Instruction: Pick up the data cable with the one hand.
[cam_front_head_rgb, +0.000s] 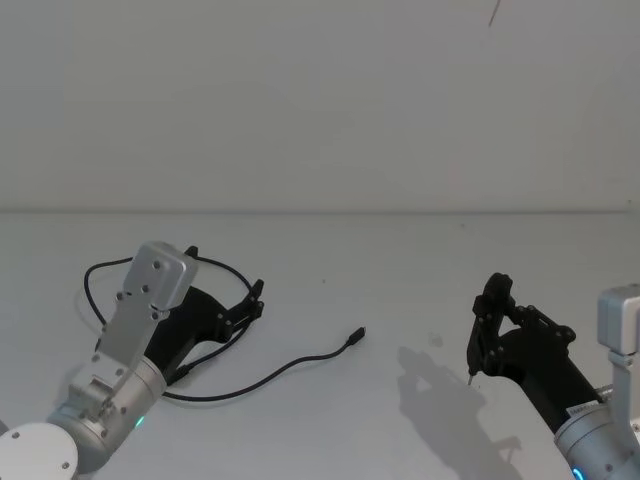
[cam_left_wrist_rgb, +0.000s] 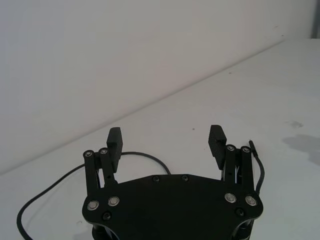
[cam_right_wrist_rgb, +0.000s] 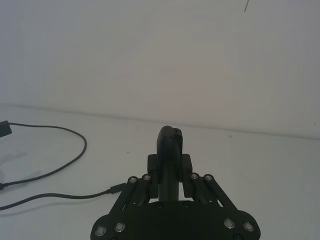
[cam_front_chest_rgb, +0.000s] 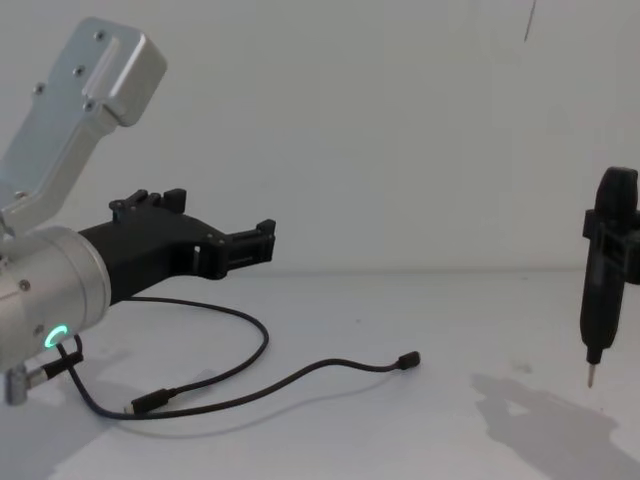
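Note:
The left gripper pinches the black cord just behind its small plug (cam_front_chest_rgb: 345, 363) next, to pick up the data cable (cam_front_chest_rgb: 262, 343).
The data cable (cam_front_head_rgb: 291, 366) lies on the white table as a long black curvy line. One plug (cam_front_head_rgb: 355, 337) points toward the table's middle, and a loop of cable runs back around my left arm. My left gripper (cam_front_head_rgb: 252, 300) is open and hovers just above that loop. In the left wrist view its fingers (cam_left_wrist_rgb: 115, 142) stand wide apart, with the cable (cam_left_wrist_rgb: 145, 155) on the table beyond them and nothing between them. In the chest view the cable (cam_front_chest_rgb: 262, 343) lies slack, untouched. My right gripper (cam_front_head_rgb: 490, 322) is shut on a slim black pin-tipped tool (cam_front_chest_rgb: 603, 270), well right of the cable.
The white table (cam_front_head_rgb: 400, 270) runs back to a plain white wall. Bare table lies between the cable's plug (cam_front_chest_rgb: 407, 361) and the right arm's shadow (cam_front_chest_rgb: 540, 410). The right wrist view shows the cable (cam_right_wrist_rgb: 83, 145) off to one side.

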